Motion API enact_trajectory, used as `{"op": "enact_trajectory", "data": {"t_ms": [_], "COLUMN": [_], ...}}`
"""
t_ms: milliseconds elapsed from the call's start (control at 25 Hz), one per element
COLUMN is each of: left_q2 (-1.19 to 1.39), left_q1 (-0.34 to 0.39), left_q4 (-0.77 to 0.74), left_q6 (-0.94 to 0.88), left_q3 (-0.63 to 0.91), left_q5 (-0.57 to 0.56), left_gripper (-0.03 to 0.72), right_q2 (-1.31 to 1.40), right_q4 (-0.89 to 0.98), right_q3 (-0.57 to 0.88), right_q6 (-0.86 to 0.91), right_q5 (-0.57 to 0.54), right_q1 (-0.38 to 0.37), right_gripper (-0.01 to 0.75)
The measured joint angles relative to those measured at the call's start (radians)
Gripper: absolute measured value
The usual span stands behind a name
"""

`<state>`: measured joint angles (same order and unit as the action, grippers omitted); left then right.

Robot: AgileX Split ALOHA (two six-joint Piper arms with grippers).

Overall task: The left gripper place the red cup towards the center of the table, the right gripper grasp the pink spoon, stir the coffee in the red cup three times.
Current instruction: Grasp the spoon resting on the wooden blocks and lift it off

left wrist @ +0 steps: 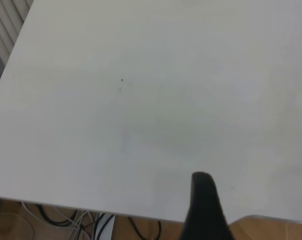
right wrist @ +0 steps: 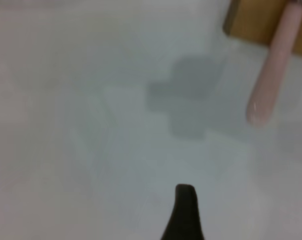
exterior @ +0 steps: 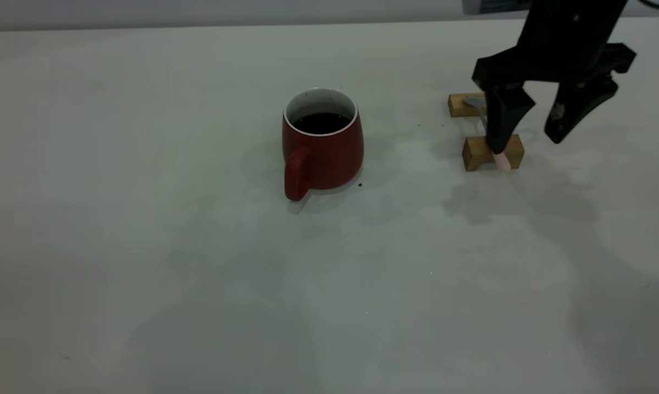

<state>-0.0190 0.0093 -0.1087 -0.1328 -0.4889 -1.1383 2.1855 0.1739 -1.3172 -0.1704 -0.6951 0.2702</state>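
Note:
The right gripper picks up the pink spoon by its pink handle (exterior: 502, 162) next, to stir the coffee in the red cup (exterior: 324, 156).
The red cup (exterior: 324, 156) stands upright near the middle of the table (exterior: 143, 246), handle toward the front, with dark coffee (exterior: 321, 122) inside. The pink spoon (exterior: 501, 160) lies across two wooden blocks at the right; its pink handle (right wrist: 273, 75) sticks out past the nearer block. My right gripper (exterior: 525, 145) hangs open just above the spoon, one finger (exterior: 502, 123) over the handle and the other to its right. My left gripper is out of the exterior view; its wrist view shows one black finger (left wrist: 203, 210) over the table's edge with nothing beside it.
The two tan blocks (exterior: 478, 153) (exterior: 461, 105) stand about a cup's width to the right of the cup. A dark speck (exterior: 360, 185) lies by the cup's base. Below the table edge (left wrist: 90, 205), cables and a wooden floor show in the left wrist view.

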Motion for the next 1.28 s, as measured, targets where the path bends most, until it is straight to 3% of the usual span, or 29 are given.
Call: {"op": "enact_trajectory", "data": {"t_ms": [560, 1280], "left_q2": [0.0, 0.0], "left_q1": [0.0, 0.0], "left_q4": [0.0, 0.0], "left_q6": [0.0, 0.0], "left_q3": [0.0, 0.0], "left_q5": [0.0, 0.0], "left_gripper": [0.594, 0.594], "right_q2": [0.093, 0.114], "right_q4": [-0.009, -0.04], "right_q3": [-0.001, -0.001], "right_q6": [-0.008, -0.003], "right_q5": [0.146, 0.215], "right_q1": [0.01, -0.023], "right_gripper": [0.698, 0.687]}}
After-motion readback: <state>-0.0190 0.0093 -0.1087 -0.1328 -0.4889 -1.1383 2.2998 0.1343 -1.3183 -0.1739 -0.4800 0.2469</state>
